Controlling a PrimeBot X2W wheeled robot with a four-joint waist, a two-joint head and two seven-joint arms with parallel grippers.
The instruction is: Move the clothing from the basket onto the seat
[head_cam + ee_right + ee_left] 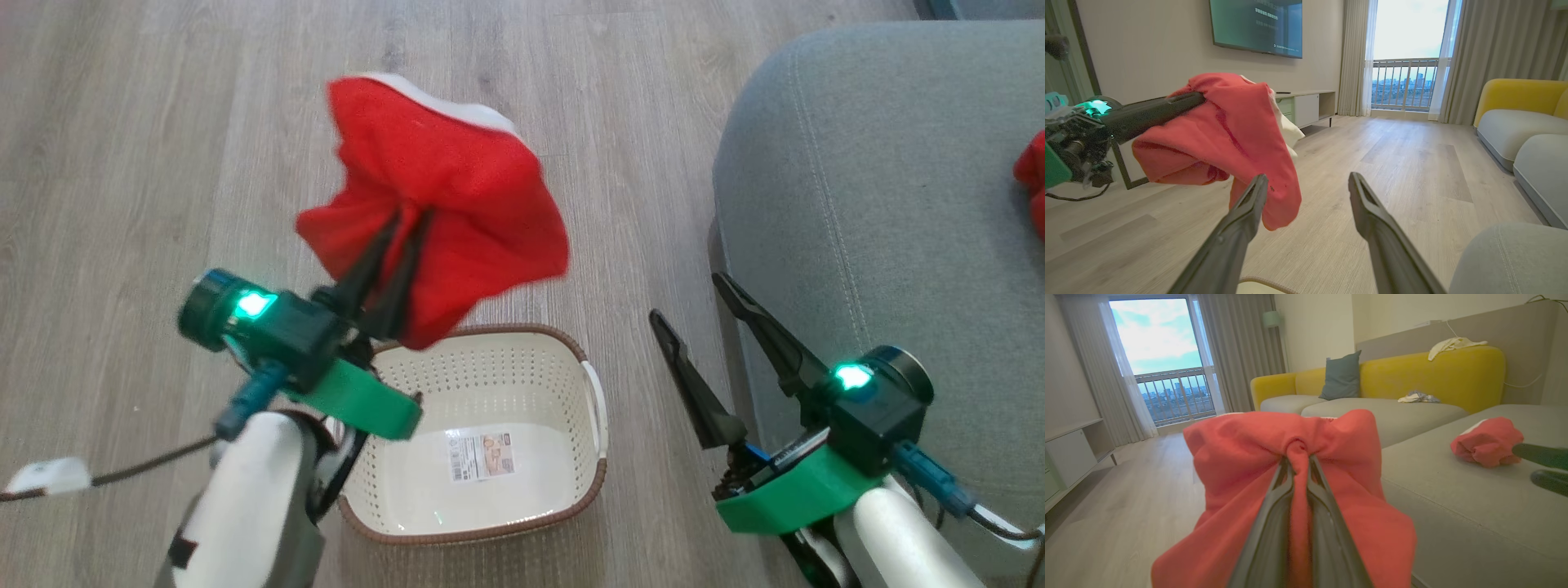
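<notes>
The red garment needs to go onto the seat [857, 204] [1511, 259], so my right gripper should grab it next by its red fabric beside the white panel.
My left gripper [412, 214] is shut on a red garment with a white panel [441, 188], which hangs in the air above the far rim of the cream basket [584, 384]. The basket holds nothing but its paper label. In the left wrist view the red garment [1298, 465] bunches around my fingers. A second red garment [1033, 184] lies on the grey seat [857, 204] at the right, also seen as a red bundle [1488, 441]. My right gripper [686, 298] stands open and empty beside the seat's edge, right of the basket.
Wooden floor [163, 163] lies all around the basket. In the wrist views, a yellow sofa [1412, 375] with a blue cushion stands behind the seat, a low TV cabinet [1306, 106] lines the wall, and a balcony window [1404, 53] is at the far end.
</notes>
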